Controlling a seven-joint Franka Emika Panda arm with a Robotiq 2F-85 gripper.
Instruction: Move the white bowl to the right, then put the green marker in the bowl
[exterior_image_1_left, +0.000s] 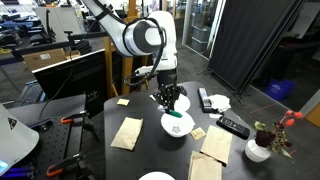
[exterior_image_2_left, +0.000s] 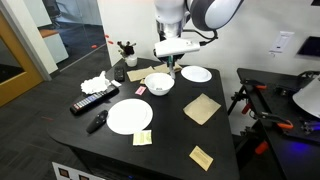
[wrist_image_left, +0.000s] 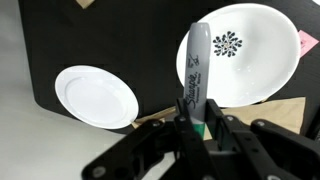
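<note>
My gripper holds the green marker, and the marker's end hangs over the white bowl's rim (exterior_image_1_left: 184, 112) (wrist_image_left: 219, 104). I should lower the marker toward the middle of the bowl before my gripper lets go of it.
The white bowl (wrist_image_left: 240, 60), with a dark pattern in its centre, sits on the black table; it also shows in both exterior views (exterior_image_1_left: 178, 124) (exterior_image_2_left: 159, 83). My gripper (wrist_image_left: 196, 125) is shut on the green marker (wrist_image_left: 194, 70), a grey-barrelled Sharpie with a green end, held out over the bowl's near rim. In an exterior view the gripper (exterior_image_1_left: 170, 103) hangs just above the bowl, with the marker's green tip (exterior_image_1_left: 176, 114) over it. In an exterior view the gripper (exterior_image_2_left: 172, 68) is right behind the bowl.
A plain white plate (wrist_image_left: 96, 96) lies beside the bowl, also seen in an exterior view (exterior_image_2_left: 196, 74). A larger white plate (exterior_image_2_left: 129, 115), black remotes (exterior_image_2_left: 93, 102) (exterior_image_1_left: 232, 126), brown paper sheets (exterior_image_1_left: 127, 132) (exterior_image_2_left: 201, 108), crumpled tissue (exterior_image_2_left: 95, 83) and a flower pot (exterior_image_1_left: 259, 149) are on the table.
</note>
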